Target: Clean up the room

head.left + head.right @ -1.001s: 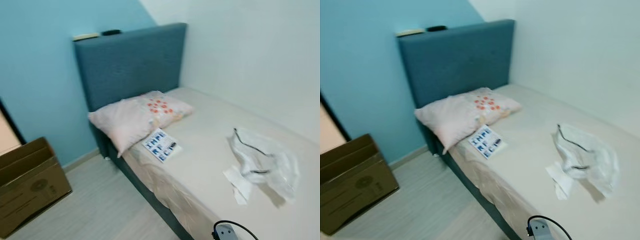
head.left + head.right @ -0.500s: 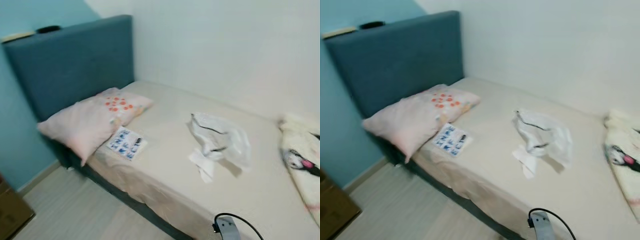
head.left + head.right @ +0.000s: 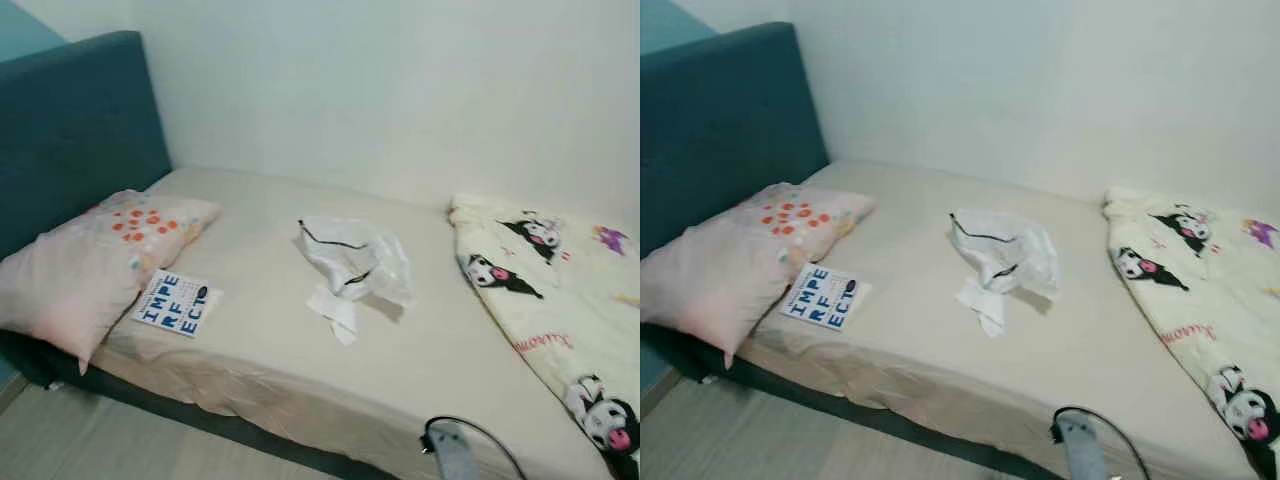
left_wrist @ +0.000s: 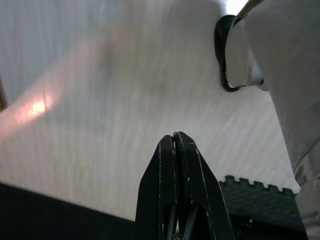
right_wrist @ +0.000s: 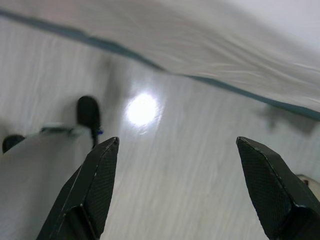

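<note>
The crumpled plastic bag crowds the upper end of the tissue, so my right gripper needs to reach the tissue and take hold of its free lower edge.
A bed with a beige sheet stands against the white wall. On it lie a pink pillow with orange dots, a white book with blue letters, a crumpled white plastic bag and a cream cartoon-print blanket. My left gripper hangs over the pale floor, fingers shut together with nothing between them. My right gripper hangs open above the floor beside the bed's edge.
A dark blue headboard rises at the left. Pale wood floor runs along the bed's near side. A grey part of the robot with a black cable shows at the bottom edge.
The camera has turned right: the headboard and pillow slid to the left, the cardboard box and most of the blue wall left the picture, and the cartoon blanket came into view.
</note>
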Available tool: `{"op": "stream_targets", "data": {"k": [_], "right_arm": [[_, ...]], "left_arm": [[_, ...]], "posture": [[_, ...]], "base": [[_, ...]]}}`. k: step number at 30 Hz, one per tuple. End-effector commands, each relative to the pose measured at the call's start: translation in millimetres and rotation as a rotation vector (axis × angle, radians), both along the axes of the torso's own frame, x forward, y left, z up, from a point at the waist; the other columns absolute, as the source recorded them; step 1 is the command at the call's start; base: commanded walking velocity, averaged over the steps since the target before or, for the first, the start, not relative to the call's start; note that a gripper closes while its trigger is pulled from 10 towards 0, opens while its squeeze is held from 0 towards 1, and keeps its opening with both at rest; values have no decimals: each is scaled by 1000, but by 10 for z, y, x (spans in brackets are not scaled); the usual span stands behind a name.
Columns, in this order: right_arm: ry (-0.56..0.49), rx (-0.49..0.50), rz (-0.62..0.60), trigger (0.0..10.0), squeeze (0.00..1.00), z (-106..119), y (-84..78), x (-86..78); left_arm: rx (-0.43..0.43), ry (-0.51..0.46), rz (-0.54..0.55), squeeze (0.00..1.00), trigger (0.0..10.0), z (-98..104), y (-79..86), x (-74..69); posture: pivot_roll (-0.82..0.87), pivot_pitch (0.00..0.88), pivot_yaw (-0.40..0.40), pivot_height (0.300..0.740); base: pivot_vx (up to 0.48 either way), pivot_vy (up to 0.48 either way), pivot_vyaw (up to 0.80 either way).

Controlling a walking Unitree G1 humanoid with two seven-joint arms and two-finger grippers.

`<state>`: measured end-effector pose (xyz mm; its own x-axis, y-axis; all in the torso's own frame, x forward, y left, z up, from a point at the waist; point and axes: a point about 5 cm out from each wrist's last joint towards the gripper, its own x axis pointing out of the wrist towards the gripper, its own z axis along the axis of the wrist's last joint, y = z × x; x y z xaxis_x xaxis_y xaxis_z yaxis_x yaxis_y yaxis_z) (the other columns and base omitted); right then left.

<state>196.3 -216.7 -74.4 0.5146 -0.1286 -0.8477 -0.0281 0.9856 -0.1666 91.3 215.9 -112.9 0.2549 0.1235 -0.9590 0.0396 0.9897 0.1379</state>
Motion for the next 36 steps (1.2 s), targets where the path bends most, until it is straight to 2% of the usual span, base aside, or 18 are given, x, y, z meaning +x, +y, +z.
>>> {"op": "stream_targets", "data": {"k": [1,9,21,22,25,32,36], "right_arm": [[-42,39,0,10000,0,24,74,68],[-92,71,17,10000,0,84,152,192],[-100,81,58,10000,0,92,191,211],[-96,85,99,10000,0,89,217,210],[-93,86,118,10000,0,86,229,207],[-98,74,108,10000,0,89,203,204],[-108,48,80,10000,0,108,156,226]], "left_arm": [[-106,-246,-4,0,10000,164,-206,616],[-114,-259,-7,0,10000,181,-209,658],[-112,-254,-14,0,10000,179,-212,655],[-109,-249,-8,0,10000,173,-207,639],[-105,-243,-10,0,10000,168,-203,628],[-110,-239,-17,0,10000,160,-204,605],[-112,-239,-16,0,10000,158,-206,598]], "posture": [[-1,0,-18,729],[6,0,-23,729],[5,0,-23,729],[5,0,-23,729],[4,0,-20,729],[0,0,-18,729],[-1,0,-20,729]], "base": [[0,0,0],[280,0,0],[339,0,0],[0,0,738],[0,0,738],[0,0,722],[0,0,0]]}}
